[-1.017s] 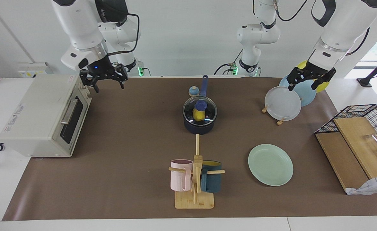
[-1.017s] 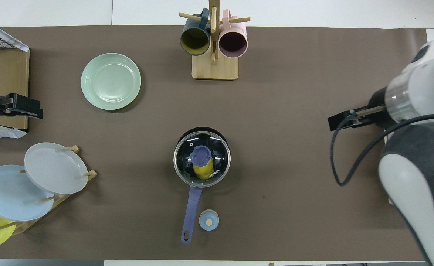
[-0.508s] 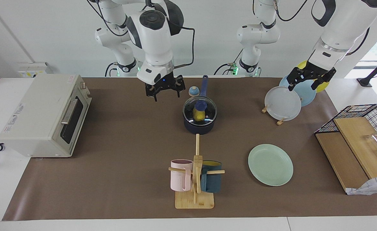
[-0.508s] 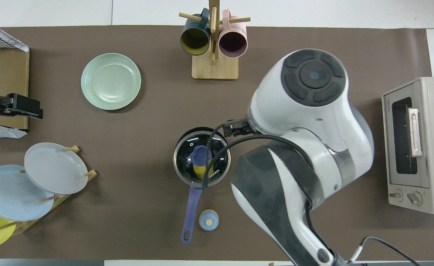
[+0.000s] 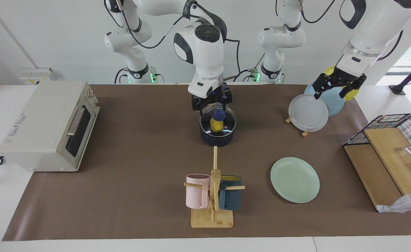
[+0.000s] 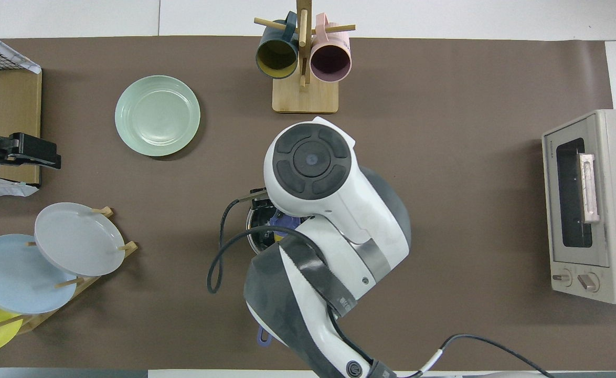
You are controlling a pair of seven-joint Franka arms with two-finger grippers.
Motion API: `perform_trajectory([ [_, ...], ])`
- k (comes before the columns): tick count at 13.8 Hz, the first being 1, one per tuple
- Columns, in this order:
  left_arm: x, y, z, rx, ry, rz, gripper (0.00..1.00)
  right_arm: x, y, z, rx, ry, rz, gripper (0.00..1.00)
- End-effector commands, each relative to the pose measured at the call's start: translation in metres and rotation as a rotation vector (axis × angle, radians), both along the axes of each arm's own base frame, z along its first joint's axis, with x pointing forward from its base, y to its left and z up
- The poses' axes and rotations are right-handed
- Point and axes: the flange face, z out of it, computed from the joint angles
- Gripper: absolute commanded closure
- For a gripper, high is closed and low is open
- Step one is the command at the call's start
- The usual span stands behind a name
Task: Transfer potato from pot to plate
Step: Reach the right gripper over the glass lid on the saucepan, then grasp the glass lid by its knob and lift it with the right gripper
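Note:
I need to uncover the potato (image 6: 278,237), so I should next grab the glass lid by its blue knob (image 6: 285,220) with my right gripper.
The navy pot (image 5: 216,140) stands mid-table under a glass lid (image 5: 228,123) with a blue knob (image 5: 219,114). The yellow potato (image 5: 215,126) shows through the lid, inside the pot. My right gripper (image 5: 211,104) hangs open just above the lid, over its edge nearer the robots, beside the knob. In the overhead view the right arm covers nearly all of the pot (image 6: 256,237). The mint-green plate (image 5: 294,179) lies bare, farther from the robots than the pot and toward the left arm's end; it also shows in the overhead view (image 6: 157,115). My left gripper (image 5: 335,86) waits open by the wire basket, beside the plate rack.
A toaster oven (image 5: 48,126) stands at the right arm's end. A wooden mug rack (image 5: 212,196) with a pink and a teal mug stands farther out than the pot. A rack of upright plates (image 5: 308,112) and a wire basket with boards (image 5: 391,147) are at the left arm's end.
My right arm has swung from above the toaster oven across the table to just above the pot's lid. The left arm, pot, lid and potato have not moved.

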Motion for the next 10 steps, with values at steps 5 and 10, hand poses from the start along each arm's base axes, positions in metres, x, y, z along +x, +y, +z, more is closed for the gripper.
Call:
perform_trajectory([
  [5,-0.003,0.003,0.0,0.022,0.006,0.003,0.0,-0.004,0.012,-0.056,-0.047,-0.063,0.04,0.0],
  [10,-0.003,0.003,0.0,0.022,0.006,0.003,0.0,-0.028,0.027,-0.066,-0.046,-0.05,0.028,0.0],
])
